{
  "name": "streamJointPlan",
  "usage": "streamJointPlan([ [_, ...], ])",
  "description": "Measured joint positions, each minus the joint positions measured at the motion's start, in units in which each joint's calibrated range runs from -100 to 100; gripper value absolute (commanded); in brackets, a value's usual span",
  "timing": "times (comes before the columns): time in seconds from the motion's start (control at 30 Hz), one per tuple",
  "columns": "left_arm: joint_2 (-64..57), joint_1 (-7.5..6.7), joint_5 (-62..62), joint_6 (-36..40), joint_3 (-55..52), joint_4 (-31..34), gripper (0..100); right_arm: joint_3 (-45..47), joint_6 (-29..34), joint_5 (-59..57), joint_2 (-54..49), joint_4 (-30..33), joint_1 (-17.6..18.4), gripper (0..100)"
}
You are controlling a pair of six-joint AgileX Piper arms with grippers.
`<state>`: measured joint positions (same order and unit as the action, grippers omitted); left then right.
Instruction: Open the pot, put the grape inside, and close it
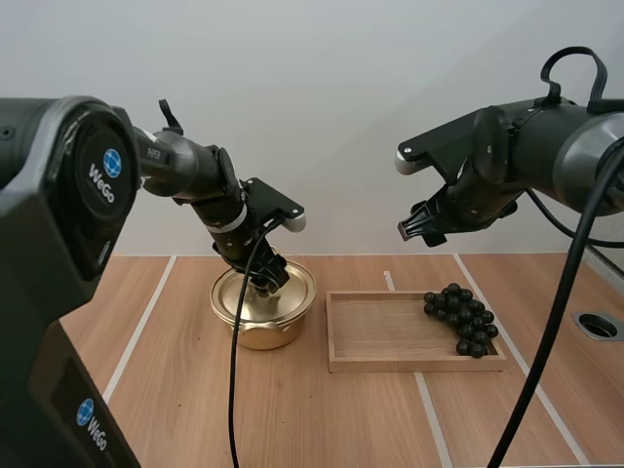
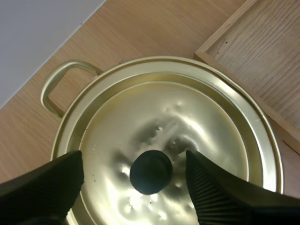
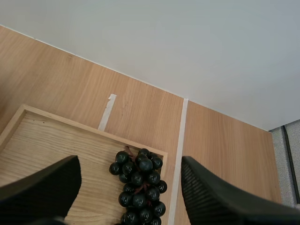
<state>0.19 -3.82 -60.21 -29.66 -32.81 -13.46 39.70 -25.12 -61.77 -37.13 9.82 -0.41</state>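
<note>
The lid is wider than my open fingers, so my left gripper will next grab the small black knob [image 2: 151, 172] at the lid's centre to open the pot.
A gold pot [image 1: 263, 314] with its lid [image 2: 173, 140] on stands left of centre on the table. My left gripper [image 1: 267, 283] hovers right over the lid, open, its two fingers [image 2: 44, 190] standing either side of the black knob [image 2: 151, 171] without touching it. A bunch of dark grapes [image 1: 462, 317] lies at the right end of the wooden tray [image 1: 380, 336]. My right gripper [image 1: 421, 227] hangs high above the tray, open, with the grapes [image 3: 139, 187] below and between its fingers [image 3: 42, 192].
The tray's corner [image 2: 243, 51] lies close to the pot's right side. The pot's loop handle [image 2: 58, 84] points toward the wall. White tape lines [image 1: 146, 322] cross the tabletop, and a round grommet [image 1: 597, 325] sits at the far right.
</note>
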Motion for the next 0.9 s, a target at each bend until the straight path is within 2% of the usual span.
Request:
streamJointPlan([
  [0.5, 1.5, 0.0, -2.5, 0.5, 1.3, 0.0, 100, 0.0, 0.0, 1.2, 0.0, 0.0, 0.0, 100],
  [0.53, 1.5, 0.0, -2.7, 0.6, 1.3, 0.0, 96, 0.0, 0.0, 1.2, 0.0, 0.0, 0.0, 100],
  [0.57, 1.5, 0.0, -2.8, 0.6, 1.3, 0.0, 86, 0.0, 0.0, 1.2, 0.0, 0.0, 0.0, 100],
  [0.67, 1.5, 0.0, -3.6, 0.9, 1.3, 0.0, 40, 0.0, 0.0, 1.2, 0.0, 0.0, 0.0, 100],
  [0.77, 1.5, 0.0, -4.8, 1.3, 1.3, -0.7, 0, 0.0, 0.0, 1.2, 0.0, 0.0, 0.0, 100],
  [0.9, 1.5, -0.03, -4.8, 1.7, 1.6, -1.2, 0, 0.0, 0.0, 1.2, 0.0, 0.0, 0.0, 100],
])
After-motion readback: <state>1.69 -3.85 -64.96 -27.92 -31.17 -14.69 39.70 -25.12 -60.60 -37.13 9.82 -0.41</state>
